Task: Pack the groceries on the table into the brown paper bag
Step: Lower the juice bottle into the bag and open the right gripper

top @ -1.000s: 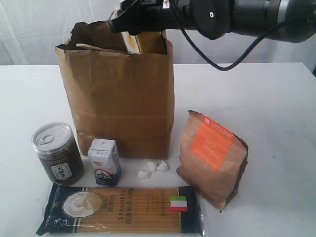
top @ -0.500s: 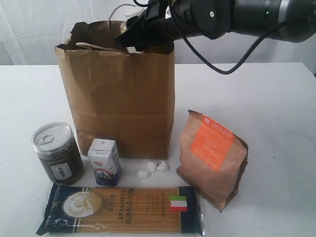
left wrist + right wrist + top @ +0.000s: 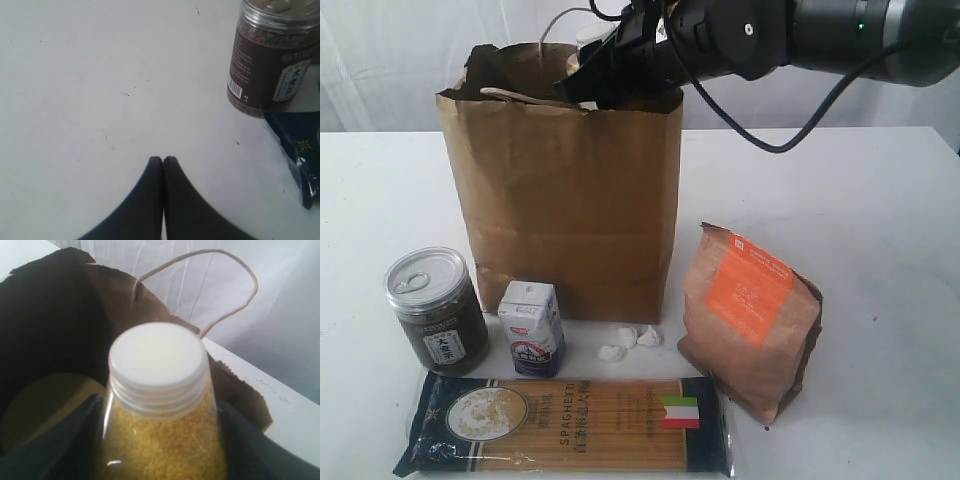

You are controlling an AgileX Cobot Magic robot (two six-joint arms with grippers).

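Note:
My right gripper opens now, since the yellow bottle's body is in the paper bag's opening.
My right gripper is shut on the small yellow bottle, whose white cap points up at the mouth of the brown paper bag. A gold lid shows deep inside the bag. In the exterior view that gripper sits at the bag's top rim. On the table in front of the bag stand the dark jar and the white-blue carton. The spaghetti pack lies flat, and the orange-labelled pouch stands at the right. My left gripper is shut and empty over bare table near the jar.
Three small white crumpled bits lie in front of the bag. A pale cord handle arches over the bag's far rim. The spaghetti pack's dark corner lies close to the left gripper. White curtain hangs behind the table.
The right arm has tipped down and carried the yellow bottle lower into the bag's mouth. The bag's top has shifted slightly right. The groceries on the table have not moved.

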